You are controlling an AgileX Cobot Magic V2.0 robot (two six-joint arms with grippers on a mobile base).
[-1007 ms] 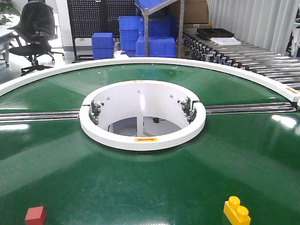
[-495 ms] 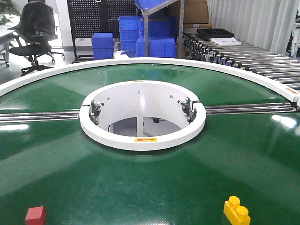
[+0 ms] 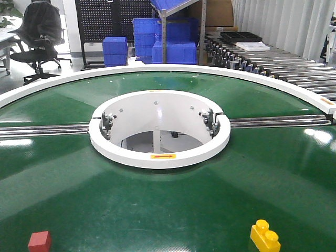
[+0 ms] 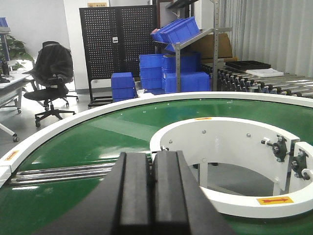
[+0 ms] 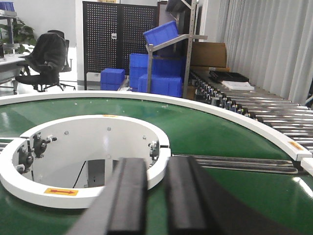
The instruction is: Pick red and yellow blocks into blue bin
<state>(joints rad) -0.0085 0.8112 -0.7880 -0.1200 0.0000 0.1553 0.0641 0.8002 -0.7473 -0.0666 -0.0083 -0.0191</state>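
Observation:
Next, the right gripper picks up the yellow studded brick [image 3: 265, 237] by its long sides beside the studs to get it into the blue bin.
The red block [image 3: 40, 241] lies on the green round table [image 3: 173, 210] at the near left edge of the front view. At the near right stands the yellow studded brick [image 3: 265, 237]. Neither gripper appears in the front view. In the left wrist view my left gripper [image 4: 151, 159] is shut, its black fingers pressed together with nothing between them, pointing over the table toward the centre. In the right wrist view my right gripper [image 5: 156, 164] is open, green surface showing through the gap. The blue bins are in view behind the table.
A white ring hub [image 3: 157, 155] with an open well sits at the table's centre, with metal rails [image 3: 42, 130] running out to both sides. Behind the table are stacked ribbed blue bins [image 3: 157, 42], a roller conveyor [image 3: 283, 65] and an office chair [image 3: 39, 37].

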